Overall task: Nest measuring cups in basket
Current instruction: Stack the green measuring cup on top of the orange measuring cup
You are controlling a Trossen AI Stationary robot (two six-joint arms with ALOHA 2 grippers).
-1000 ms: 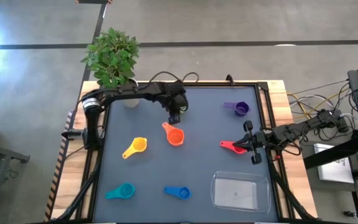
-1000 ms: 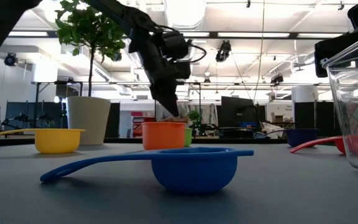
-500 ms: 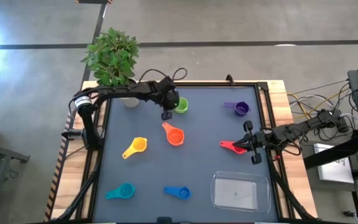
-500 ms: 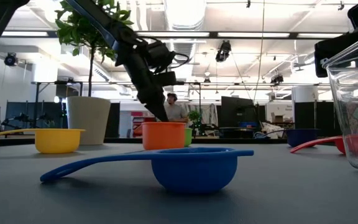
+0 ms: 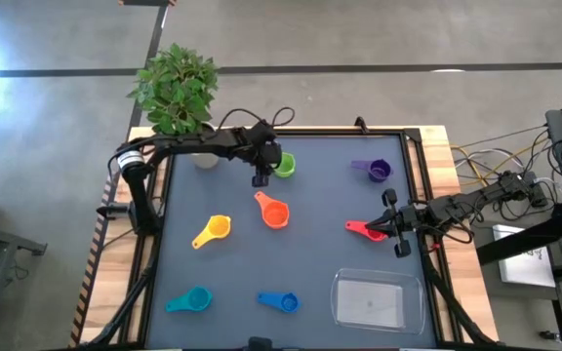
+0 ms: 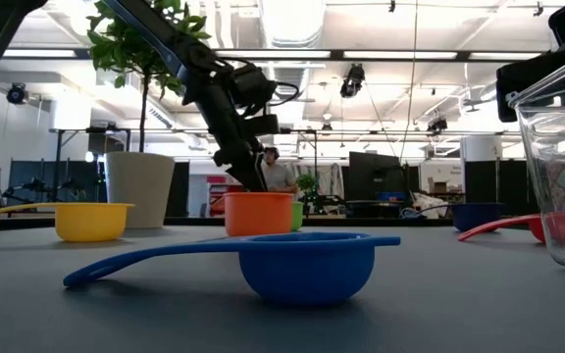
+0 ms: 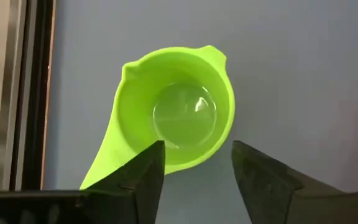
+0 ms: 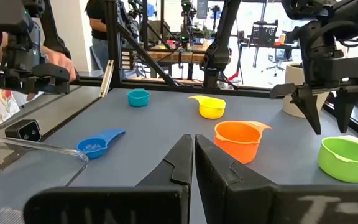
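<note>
The green cup should nest with the orange cup. My left gripper should grab the green cup by its bowl's rim (image 7: 197,163) next.
The green measuring cup (image 5: 283,166) sits upright on the dark mat near the far edge, its handle toward the left. My left gripper (image 5: 260,179) hangs open just left of it, fingers slanting down; in the left wrist view the fingers stand either side of the near rim of the green cup (image 7: 179,118), apart from it. Orange (image 5: 274,213), yellow (image 5: 213,230), teal (image 5: 189,300), blue (image 5: 279,302), purple (image 5: 377,171) and red (image 5: 362,230) cups lie spread over the mat. The clear basket (image 5: 379,298) is at the near right. My right gripper (image 5: 388,226) waits shut at the right, by the red cup.
A white plant pot (image 5: 201,156) with a leafy plant stands at the far left corner, close behind my left arm. The orange cup (image 6: 259,213) is just on the near side of the green one. A black frame borders the mat (image 5: 408,175).
My left gripper has swung from above the orange cup toward the table's left and far edge and sunk a little, rolling as it went. It now stands beside the green cup, which the arm had hidden, and its fingers have opened. No cup has moved.
</note>
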